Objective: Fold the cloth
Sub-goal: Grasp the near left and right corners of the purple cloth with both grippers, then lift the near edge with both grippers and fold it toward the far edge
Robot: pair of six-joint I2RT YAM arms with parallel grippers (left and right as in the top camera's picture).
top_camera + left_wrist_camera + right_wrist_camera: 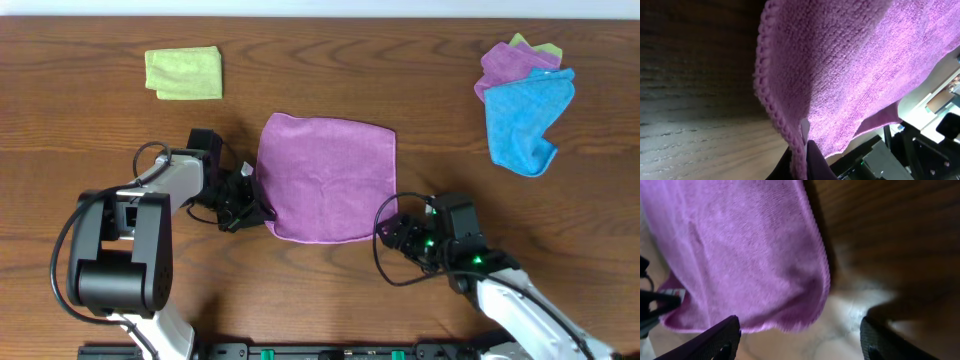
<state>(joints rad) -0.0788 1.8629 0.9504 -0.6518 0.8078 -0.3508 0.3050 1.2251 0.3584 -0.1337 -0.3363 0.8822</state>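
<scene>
The purple cloth (325,175) needs its near edge folded over, so my right gripper should grab it next by its near free corner (380,236), matching my left gripper.
A purple cloth (325,175) lies spread flat in the middle of the wooden table. My left gripper (262,212) is at its near left corner and is shut on the cloth's stitched edge (790,135), which rises between the fingers in the left wrist view. My right gripper (392,232) is open just off the cloth's near right corner. In the right wrist view the cloth corner (805,305) lies just ahead of the gap between the two spread fingers (800,340), which touch nothing.
A folded yellow-green cloth (184,73) lies at the far left. A heap of blue (528,118), purple (510,65) and green cloths lies at the far right. Bare wood surrounds the spread cloth.
</scene>
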